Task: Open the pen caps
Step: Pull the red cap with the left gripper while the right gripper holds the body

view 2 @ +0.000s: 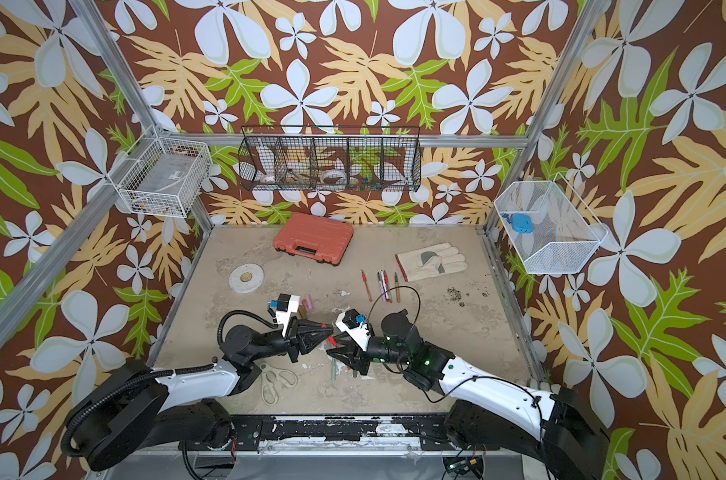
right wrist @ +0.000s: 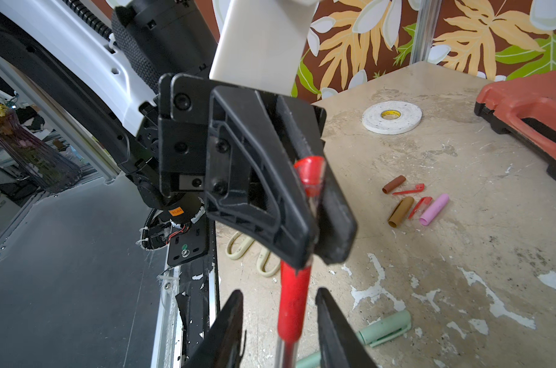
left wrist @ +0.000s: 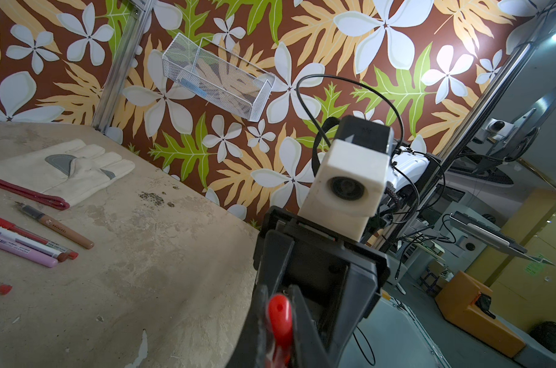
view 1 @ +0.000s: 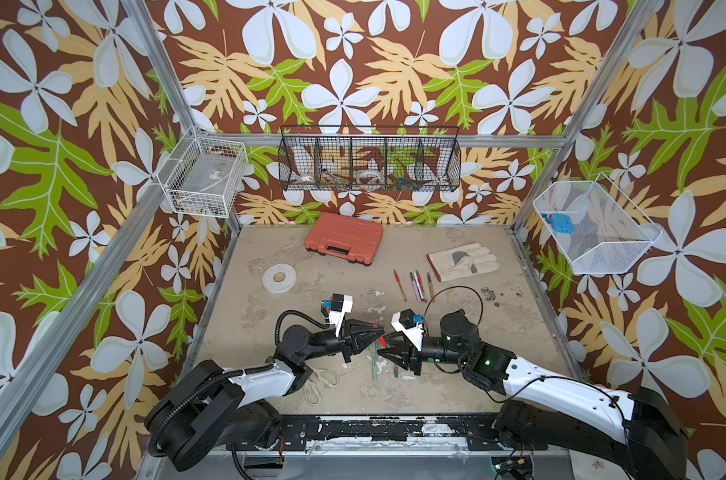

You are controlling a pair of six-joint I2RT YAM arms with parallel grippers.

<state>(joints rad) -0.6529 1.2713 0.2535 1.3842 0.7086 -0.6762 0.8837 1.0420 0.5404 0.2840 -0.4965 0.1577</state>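
Observation:
My right gripper grabs the pen around its red grip [right wrist: 294, 302] next, since this leaves the red pen cap free to pull off.
My left gripper [view 1: 380, 330] [view 2: 330, 330] is shut on a red pen cap [right wrist: 309, 178], which also shows between its fingers in the left wrist view [left wrist: 280, 318]. The pen's red grip [right wrist: 294, 302] sticks out of the left gripper [right wrist: 316, 255] and runs between the fingers of my right gripper [right wrist: 280, 293] [view 1: 384, 345], which is open and not touching it. Loose pen caps, brown [right wrist: 394, 184], gold [right wrist: 401, 211] and pink [right wrist: 434, 209], lie on the table. A pale green capped pen [right wrist: 385, 328] lies below the grippers.
A row of pens [view 1: 413, 284] lies beside a white glove [view 1: 463, 261]. White-handled scissors [view 1: 322, 380] lie under the left arm. A tape roll [view 1: 279, 277] and an orange case [view 1: 344, 243] sit further back. Wire baskets [view 1: 369, 164] hang on the walls.

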